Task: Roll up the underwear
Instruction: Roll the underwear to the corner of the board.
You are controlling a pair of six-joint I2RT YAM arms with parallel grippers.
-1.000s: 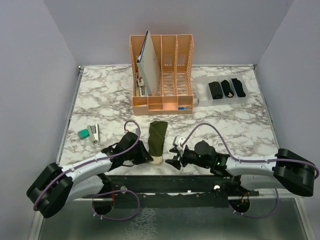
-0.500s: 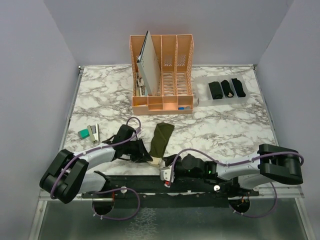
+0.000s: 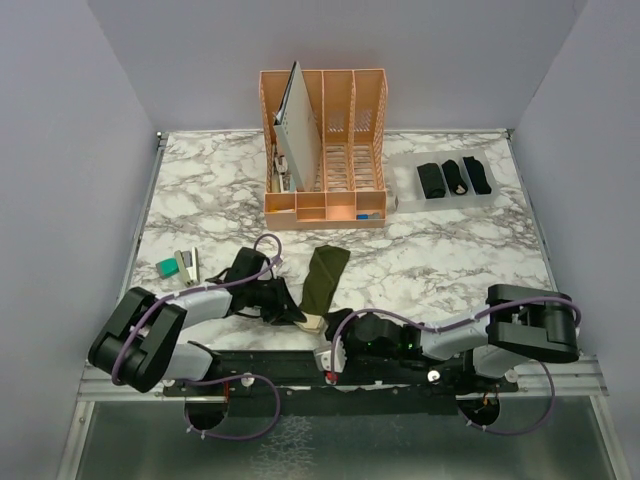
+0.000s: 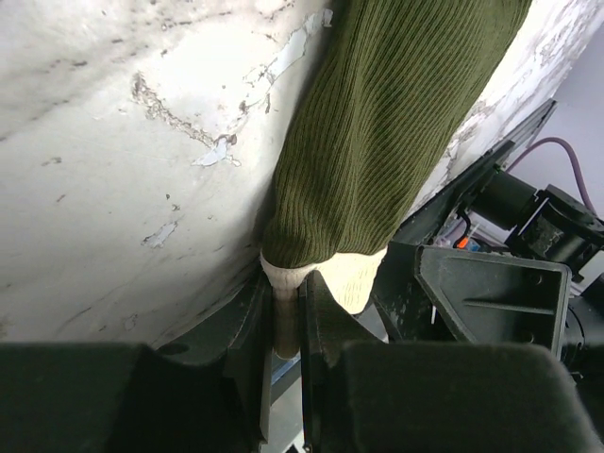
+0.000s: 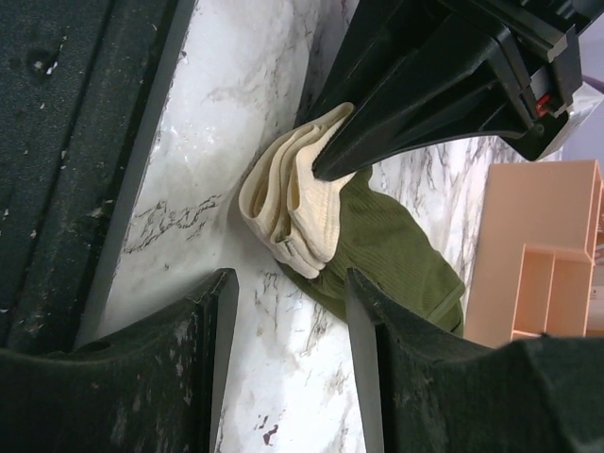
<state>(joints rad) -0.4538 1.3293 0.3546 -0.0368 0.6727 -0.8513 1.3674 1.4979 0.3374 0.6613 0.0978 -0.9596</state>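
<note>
My right gripper grabs the cream waistband's free side (image 3: 318, 324) (image 5: 301, 243) next, opposite my left gripper, to roll the underwear from its waistband end.
The olive-green underwear (image 3: 322, 280) lies folded into a long strip near the table's front edge, its cream waistband (image 3: 314, 322) at the near end. It also shows in the left wrist view (image 4: 396, 132) and the right wrist view (image 5: 392, 255). My left gripper (image 3: 296, 314) is shut on the cream waistband (image 4: 283, 283). My right gripper (image 3: 330, 352) is open just in front of the waistband (image 5: 302, 212), touching nothing. Three black rolled underwear (image 3: 453, 177) lie in a clear tray at the back right.
A peach desk organiser (image 3: 325, 150) holding a white board stands at the back middle. The clear tray (image 3: 400, 185) sits to its right. A teal block (image 3: 167, 267) and a small stapler (image 3: 187, 265) lie at the left. The table's front edge (image 3: 270, 345) is right below the grippers.
My right gripper has swung left and down to the front edge, facing the waistband. My left gripper has stayed shut on the waistband and the strip has tilted to the right.
</note>
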